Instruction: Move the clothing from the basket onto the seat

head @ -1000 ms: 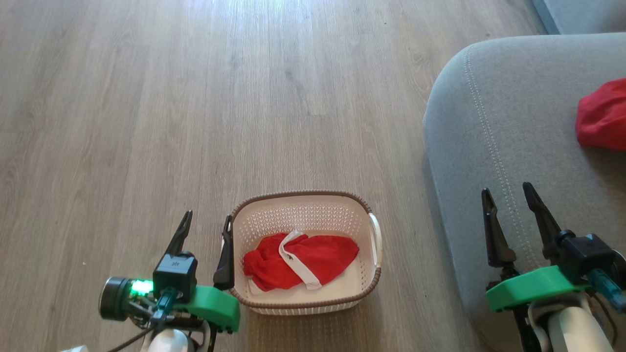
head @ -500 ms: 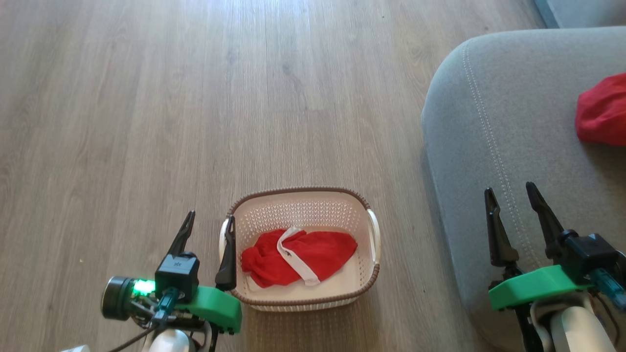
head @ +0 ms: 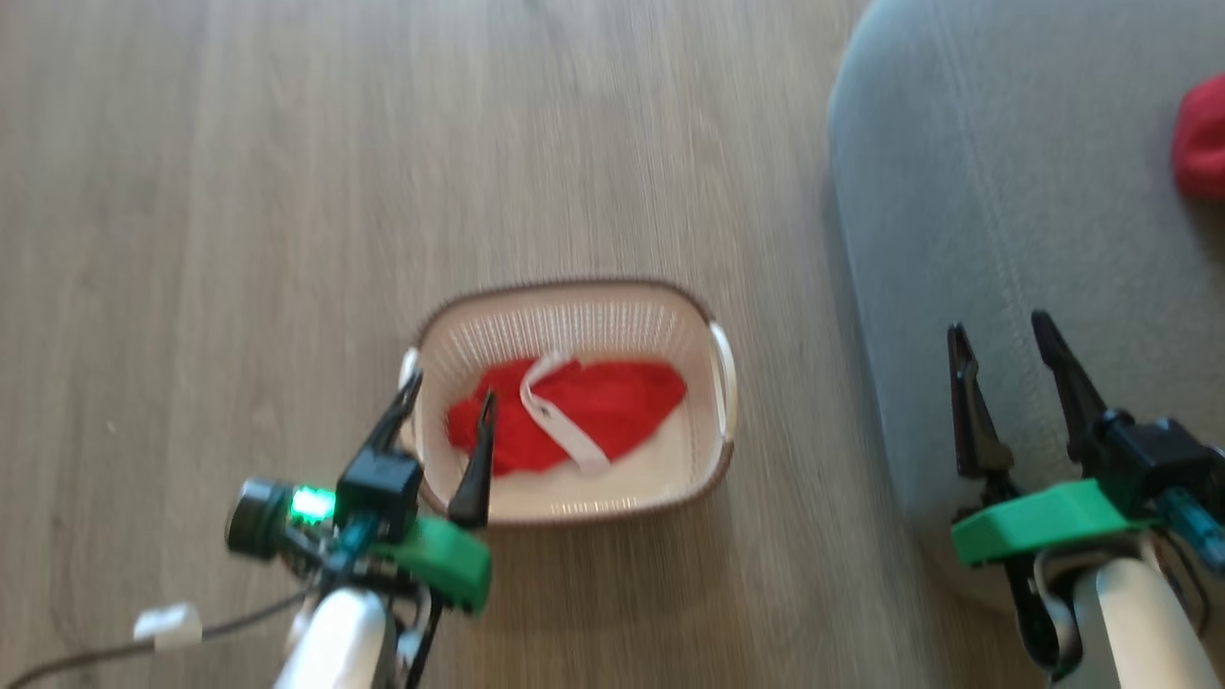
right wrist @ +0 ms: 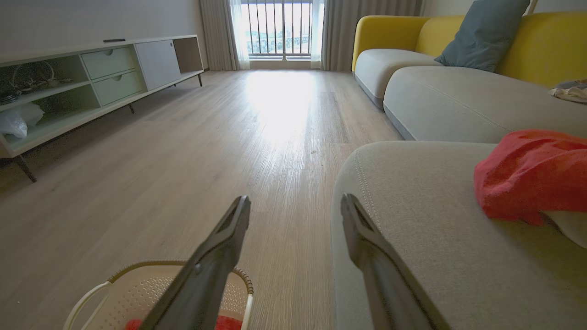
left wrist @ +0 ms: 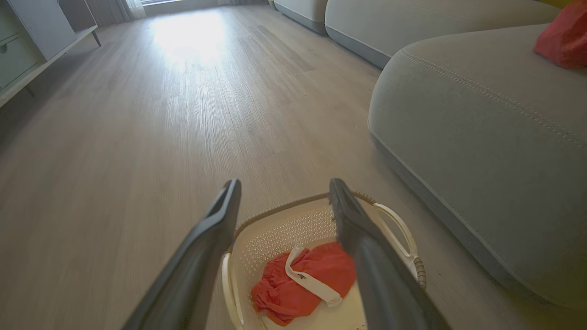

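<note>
Next, my left gripper grabs the clothing by its white band [head: 563, 430] to move the basket's red clothing onto the grey seat [head: 1034, 191].
The cream basket [head: 574, 321] stands on the wood floor, and red clothing [head: 622, 402] with a white band lies in it. My left gripper [head: 452, 388] is open above the basket's left rim, one finger over the floor side and the other over the red fabric. In the left wrist view the left gripper [left wrist: 285, 181] looks down at the basket [left wrist: 284, 229] and the clothing [left wrist: 321, 275]. My right gripper [head: 997, 323] hangs open over the front edge of the grey seat [head: 1034, 191]. A red garment [head: 1201, 139] with a white part lies on the seat.
The right wrist view shows my right gripper [right wrist: 296, 198], a low cabinet [right wrist: 91, 78] along the left wall, a yellow sofa [right wrist: 458, 36] with a blue cushion [right wrist: 481, 32], and bare floor between. A cable with a white tag [head: 167, 622] trails from my left arm.
The head camera has shifted, blurring the picture. My left gripper has moved from beside the basket to over its left rim and the clothing. The right gripper stays open and has moved down slightly.
</note>
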Available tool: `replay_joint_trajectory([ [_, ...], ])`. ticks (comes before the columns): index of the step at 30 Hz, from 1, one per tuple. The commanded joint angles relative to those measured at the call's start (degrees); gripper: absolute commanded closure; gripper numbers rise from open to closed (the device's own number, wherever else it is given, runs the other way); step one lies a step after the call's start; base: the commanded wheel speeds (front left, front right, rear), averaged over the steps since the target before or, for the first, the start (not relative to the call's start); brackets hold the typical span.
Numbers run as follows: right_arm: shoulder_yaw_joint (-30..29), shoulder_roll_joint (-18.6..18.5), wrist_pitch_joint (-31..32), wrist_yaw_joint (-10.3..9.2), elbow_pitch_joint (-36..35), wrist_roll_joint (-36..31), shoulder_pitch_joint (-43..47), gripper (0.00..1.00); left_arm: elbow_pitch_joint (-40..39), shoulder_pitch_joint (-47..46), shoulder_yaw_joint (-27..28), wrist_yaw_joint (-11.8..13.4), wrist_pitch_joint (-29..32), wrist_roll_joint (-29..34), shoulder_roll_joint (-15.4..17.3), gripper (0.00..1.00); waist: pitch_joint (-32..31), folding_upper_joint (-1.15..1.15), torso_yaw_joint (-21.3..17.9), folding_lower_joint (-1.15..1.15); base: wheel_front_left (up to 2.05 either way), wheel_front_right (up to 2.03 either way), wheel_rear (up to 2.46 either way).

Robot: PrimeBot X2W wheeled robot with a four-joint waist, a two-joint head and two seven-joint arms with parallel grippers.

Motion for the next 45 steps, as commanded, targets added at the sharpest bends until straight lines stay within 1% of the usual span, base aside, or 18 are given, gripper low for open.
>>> replay_joint_trajectory([
  [1, 1.39, 0.26, -0.29, -0.01, -2.17, -0.49, -2.28, 0.0, -1.03, -3.26, 1.35, -0.58, -0.28, 0.53, 0.11, 0.0, 6.33, 0.0, -1.59, 0.0, 0.0, 0.0, 0.0],
  [6, 1.42, 1.27, -0.29, -0.01, -3.09, -0.73, -4.85, 0.0, 2.99, -8.49, 0.28, -2.85, -0.28, 1.77, 1.18, 0.0, 14.55, 0.0, -3.96, 0.0, 0.0, 0.0, 0.0],
  [10, 2.15, 1.89, -0.29, -0.01, -3.17, -0.69, -6.24, 0.0, 9.6, -13.31, -0.74, -4.57, -0.28, 1.99, 1.85, 0.0, 19.75, 0.0, -5.67, 0.0, 0.0, 0.0, 0.0],
  [15, 4.4, 2.37, -0.29, -0.01, -3.46, -0.23, -7.73, 0.0, 18.19, -19.63, -2.29, -5.36, -0.28, 3.9, 4.14, 0.0, 25.53, 0.0, -8.61, 0.0, 0.0, 0.0, 0.0],
  [18, 5.09, 2.5, -0.29, -0.01, -3.9, 0.49, -8.26, 0.0, 23.97, -23.61, -4.09, -6.32, -0.28, 5.2, 5.45, 0.0, 28.67, 0.0, -9.94, 0.0, 0.0, 0.0, 0.0],
  [25, 7.46, 2.54, -0.29, -0.01, -6.4, 4.15, -9.36, 0.0, 34.58, -34.33, -6.54, -6.72, -0.28, 7.4, 8.43, 0.0, 36.53, 0.0, -13.34, 0.0, 0.0, 0.0, 0.0],
  [26, 7.46, 2.54, -0.29, -0.01, -6.4, 4.15, -9.36, 0.0, 34.58, -34.33, -6.54, -6.72, -0.28, 7.4, 8.43, 0.0, 36.53, 0.0, -13.34, 0.0, 0.0, 0.0, 0.0],
  [29, 8.5, 2.54, -0.29, -0.01, -7.1, 5.68, -9.87, 0.0, 39.8, -39.15, -8.14, -6.84, -0.28, 9.19, 10.01, 0.0, 39.2, 0.0, -14.71, 0.0, 0.0, 0.0, 0.0],
  [32, 9.64, 2.55, -0.29, -0.01, -7.71, 7.48, -10.78, 0.0, 42.3, -43.89, -8.74, -6.89, -0.28, 9.68, 11.25, 0.0, 41.57, 0.0, -16.12, 0.0, 0.0, 0.0, 0.0],
  [33, 10.41, 2.55, -0.29, -0.01, -8.23, 8.32, -11.16, 0.0, 44.24, -46.41, -9.59, -6.92, -0.28, 10.42, 12.11, 0.0, 42.7, 0.0, -16.84, 0.0, 0.0, 0.0, 0.0],
  [37, 11.61, 2.55, -0.29, -0.01, -8.87, 8.96, -10.55, 0.0, 49.47, -51.03, -11.69, -7.58, -0.17, 11.93, 12.28, 0.0, 43.71, 0.0, -17.45, 0.0, 0.0, 0.0, 0.0],
  [39, 11.85, 2.55, -0.29, -0.01, -8.85, 9.43, -10.13, 0.0, 52.59, -53.28, -13.04, -7.89, 1.08, 13.05, 12.03, 0.0, 43.95, 0.0, -17.74, 0.0, 0.0, 0.0, 0.0],
  [45, 12.55, 2.55, -0.29, -0.01, -9.52, 10.73, -9.02, 0.0, 57.41, -58.65, -16.21, -7.16, 5.27, 15.69, 10.72, 0.0, 44.66, 0.0, -18.37, 0.0, 0.0, 0.0, 0.0],
])
